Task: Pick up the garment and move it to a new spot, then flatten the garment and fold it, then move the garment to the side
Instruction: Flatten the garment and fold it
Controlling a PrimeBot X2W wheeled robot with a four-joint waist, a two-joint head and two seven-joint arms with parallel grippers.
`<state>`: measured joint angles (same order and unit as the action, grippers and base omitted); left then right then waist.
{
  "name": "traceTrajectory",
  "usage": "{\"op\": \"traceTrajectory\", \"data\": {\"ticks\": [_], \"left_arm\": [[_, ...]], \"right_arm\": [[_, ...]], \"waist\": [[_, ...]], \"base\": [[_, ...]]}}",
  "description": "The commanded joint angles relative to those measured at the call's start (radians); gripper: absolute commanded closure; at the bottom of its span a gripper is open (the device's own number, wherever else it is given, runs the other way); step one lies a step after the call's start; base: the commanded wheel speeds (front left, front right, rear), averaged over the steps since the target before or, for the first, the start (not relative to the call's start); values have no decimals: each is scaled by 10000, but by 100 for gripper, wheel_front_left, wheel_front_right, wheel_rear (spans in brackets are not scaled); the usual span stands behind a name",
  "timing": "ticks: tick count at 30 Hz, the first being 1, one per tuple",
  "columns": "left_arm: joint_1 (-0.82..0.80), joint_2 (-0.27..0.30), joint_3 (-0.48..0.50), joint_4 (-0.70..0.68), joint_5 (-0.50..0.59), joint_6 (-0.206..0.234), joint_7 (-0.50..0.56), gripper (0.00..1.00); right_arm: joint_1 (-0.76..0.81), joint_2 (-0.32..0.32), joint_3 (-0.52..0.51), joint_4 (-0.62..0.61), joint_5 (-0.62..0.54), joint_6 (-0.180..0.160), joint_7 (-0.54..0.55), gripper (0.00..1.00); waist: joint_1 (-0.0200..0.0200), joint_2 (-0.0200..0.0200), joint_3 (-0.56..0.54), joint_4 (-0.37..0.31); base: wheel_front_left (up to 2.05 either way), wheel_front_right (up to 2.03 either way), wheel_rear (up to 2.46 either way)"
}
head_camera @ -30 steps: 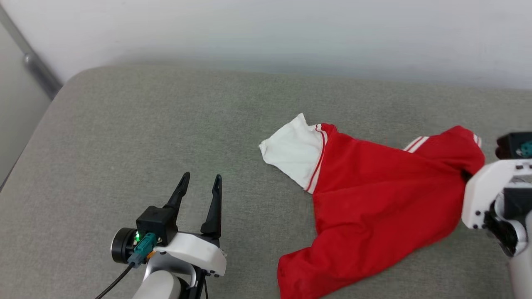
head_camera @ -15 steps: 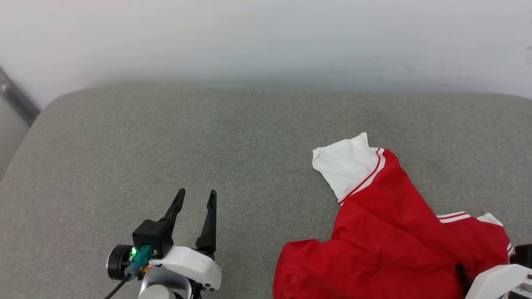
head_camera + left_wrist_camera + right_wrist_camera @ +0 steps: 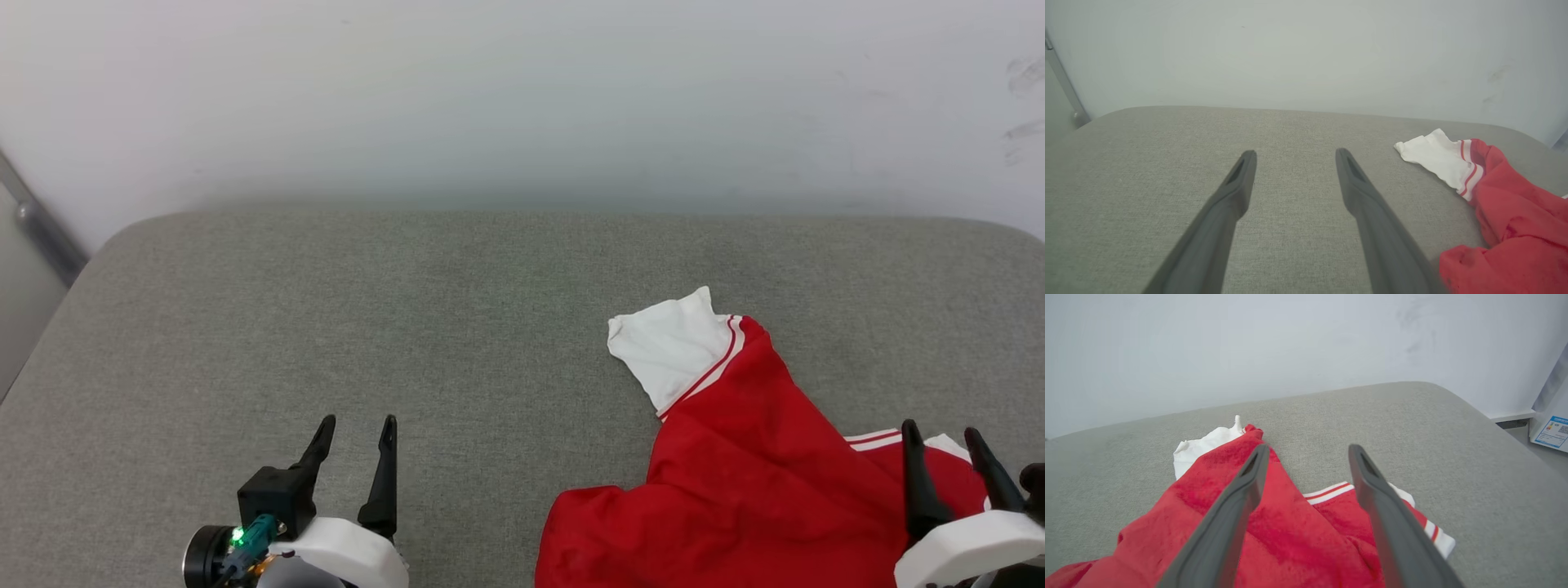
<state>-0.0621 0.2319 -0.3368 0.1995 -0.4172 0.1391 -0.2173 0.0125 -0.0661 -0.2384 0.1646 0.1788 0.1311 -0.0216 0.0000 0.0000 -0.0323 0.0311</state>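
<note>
My left gripper grabs the garment by the edge of its white sleeve (image 3: 669, 347) next, which sticks out free while the red body (image 3: 730, 490) lies slack and crumpled.
The garment (image 3: 735, 482), a red shirt with a white striped sleeve, lies crumpled on the grey cushion at the lower right of the head view. Its white sleeve (image 3: 669, 347) points up and left. My right gripper (image 3: 940, 431) hangs open just above the garment's right part, with nothing between its fingers; in the right wrist view the red cloth (image 3: 1298, 535) lies under the open right gripper (image 3: 1308, 451). My left gripper (image 3: 355, 422) is open over bare cushion, well left of the garment. The left wrist view has the garment (image 3: 1515, 212) at its right edge.
The grey cushion (image 3: 326, 310) runs wide to the left and back, ending at a pale wall (image 3: 522, 98). A metal rail (image 3: 41, 229) stands at the far left. A white box with a label (image 3: 1551, 430) sits beyond the cushion's right end.
My right gripper has opened and let go of the garment, which now lies slack on the cushion. The head camera has shifted, so the whole scene sits differently in the picture.
</note>
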Motion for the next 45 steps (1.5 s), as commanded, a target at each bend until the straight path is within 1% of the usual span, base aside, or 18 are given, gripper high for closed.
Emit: {"op": "traceTrajectory", "data": {"ticks": [1,6,13,19,24,27,30,34,36,40,45], "left_arm": [[103,51,24,-32,-6,20,14,0],[254,182,2,-49,-29,109,176,0],[306,306,50,-4,-90,202,331,0],[-282,277,-47,21,-166,-8,476,0],[-1424,167,-365,241,-242,-471,1038,0],[-2587,53,-606,357,-188,-815,1518,0],[-3877,-108,-890,658,-183,-1266,2082,0],[-5663,-245,-1267,1270,-218,-1943,3056,0],[-6481,-311,-1469,1598,-263,-2208,3560,0],[-7902,-441,-1853,2426,-449,-2504,4633,0],[-9246,-603,-2391,3769,-864,-2666,5952,0]], "right_arm": [[207,38,53,-103,-90,-7,-60,0],[851,116,696,-1078,-280,-7,-245,0],[1467,163,1341,-2111,-316,-7,-55,0],[1434,168,1634,-2501,-144,-7,80,0],[1140,170,1783,-2685,-75,-7,170,0],[879,169,1861,-2864,-40,-7,180,0],[545,169,1920,-2926,-64,-7,127,0],[10,170,2111,-2894,-15,-7,-3,0],[-205,168,2216,-2850,8,-7,-101,0],[-530,170,2309,-2774,76,-7,-279,0],[-802,170,2464,-2604,259,-7,-490,0]], "waist": [[0,0,-40,-7],[0,0,-202,-56],[0,0,-305,-266],[0,0,-161,-500],[0,0,273,-682],[0,0,863,-817],[0,0,1519,-986],[0,0,2381,-1339],[0,0,2755,-1511],[0,0,3363,-1820],[0,0,4013,-2161]], "base": [[0,0,0],[0,0,0],[0,0,0],[0,0,0],[0,0,0],[0,0,0],[0,0,0],[0,0,0],[0,0,0],[0,0,0],[0,0,0]]}}
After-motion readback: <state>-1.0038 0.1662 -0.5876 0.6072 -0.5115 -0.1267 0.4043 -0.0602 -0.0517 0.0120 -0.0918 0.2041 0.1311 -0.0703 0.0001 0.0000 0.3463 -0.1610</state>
